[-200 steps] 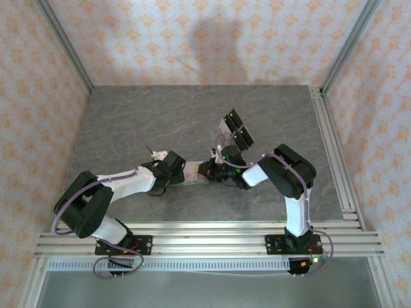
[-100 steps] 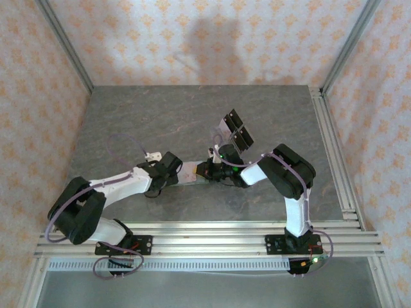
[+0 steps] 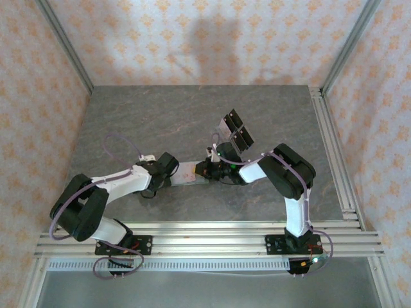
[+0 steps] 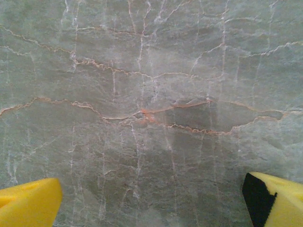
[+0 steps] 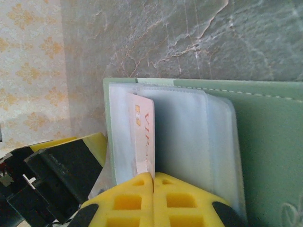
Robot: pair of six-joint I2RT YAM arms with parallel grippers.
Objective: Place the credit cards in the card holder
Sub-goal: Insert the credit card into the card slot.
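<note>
The card [image 5: 144, 135] stands on edge, its far end in the sleeves near the holder's border, and would land there. Now it is time for my right gripper to release.
The card holder [image 5: 265, 142] lies open on the table, sage green outside with clear sleeves [image 5: 189, 137] inside; from above it is a pale patch [image 3: 185, 172] between the two arms. My right gripper [image 5: 154, 182] is shut on a pale pink credit card [image 5: 144, 135] marked VIP, held on edge with its far end inside the sleeves at the holder's left side. My right gripper [image 3: 204, 169] sits at the holder's right edge. My left gripper [image 3: 170, 171] stands open at the holder's left edge, one black-and-yellow finger [image 5: 71, 163] beside it. Bare table lies between the left fingertips [image 4: 28, 203].
A clear plastic tray [image 3: 223, 133] with dark rectangular pieces [image 3: 237, 128] stands just behind the right gripper. Grey marbled table [image 3: 148, 115] stretches to the back and left. Aluminium rails [image 3: 334, 154] run along the right side and the near edge.
The left arm has drawn back a little to the left, baring more of the card holder. The right gripper has shifted slightly left with the card.
</note>
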